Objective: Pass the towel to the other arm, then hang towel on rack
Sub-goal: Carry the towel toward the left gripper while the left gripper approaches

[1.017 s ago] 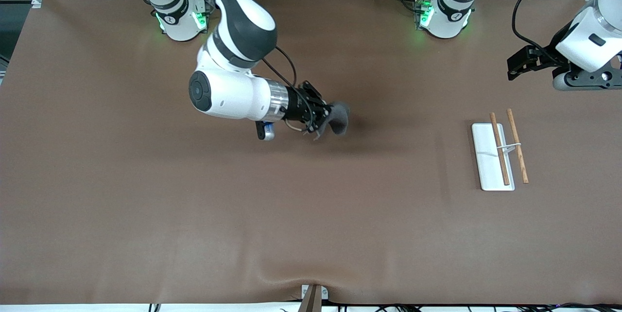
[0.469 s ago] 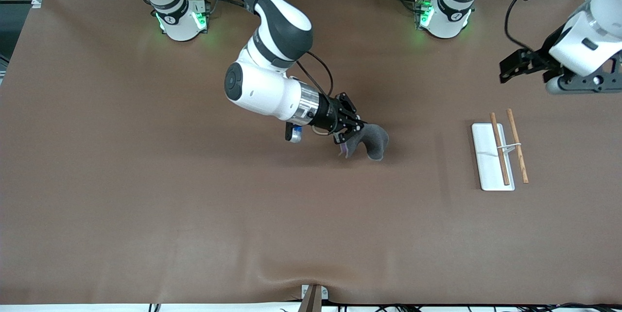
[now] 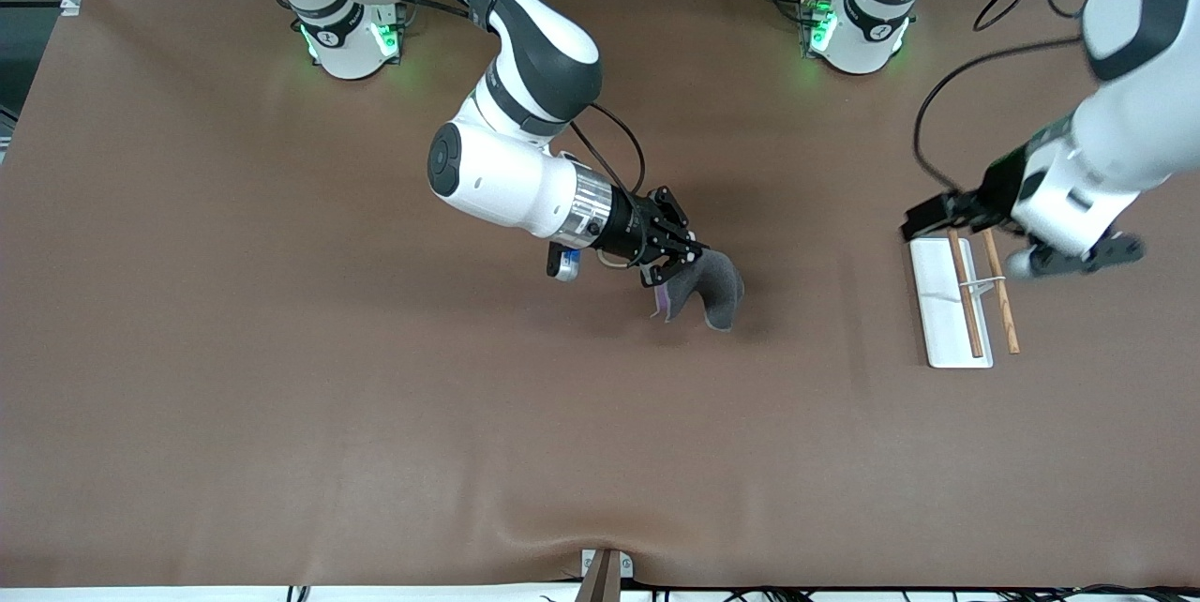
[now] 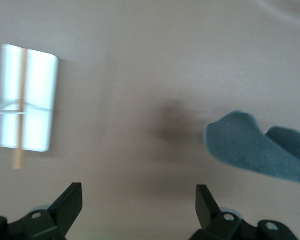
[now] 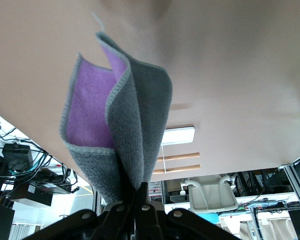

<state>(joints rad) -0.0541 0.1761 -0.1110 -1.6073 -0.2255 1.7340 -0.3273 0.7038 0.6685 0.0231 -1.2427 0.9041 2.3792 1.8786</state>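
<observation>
The towel needs to hang on the rack (image 3: 933, 302), so my left gripper should next grab the towel by its grey fold (image 3: 713, 272).
The towel (image 3: 717, 288), dark grey with a purple side, hangs from my right gripper (image 3: 677, 263), which is shut on its edge above the middle of the table. In the right wrist view the towel (image 5: 124, 130) stands folded out of the shut gripper (image 5: 138, 192). The rack (image 3: 933, 302), a white base plate with two brown rods, lies toward the left arm's end. My left gripper (image 3: 928, 218) is up in the air over the rack's end, open and empty. In the left wrist view my left gripper (image 4: 138, 200) stands wide apart, with the rack (image 4: 27, 100) and the towel (image 4: 255, 150) in sight.
The brown table cover (image 3: 375, 414) is bare around the towel and the rack. The two arm bases stand along the table's edge farthest from the front camera. The rack also shows in the right wrist view (image 5: 177, 136).
My right gripper carried the towel toward the left arm's end, then nearly stopped. My left arm swung down and inward, from the table's end to over the rack.
</observation>
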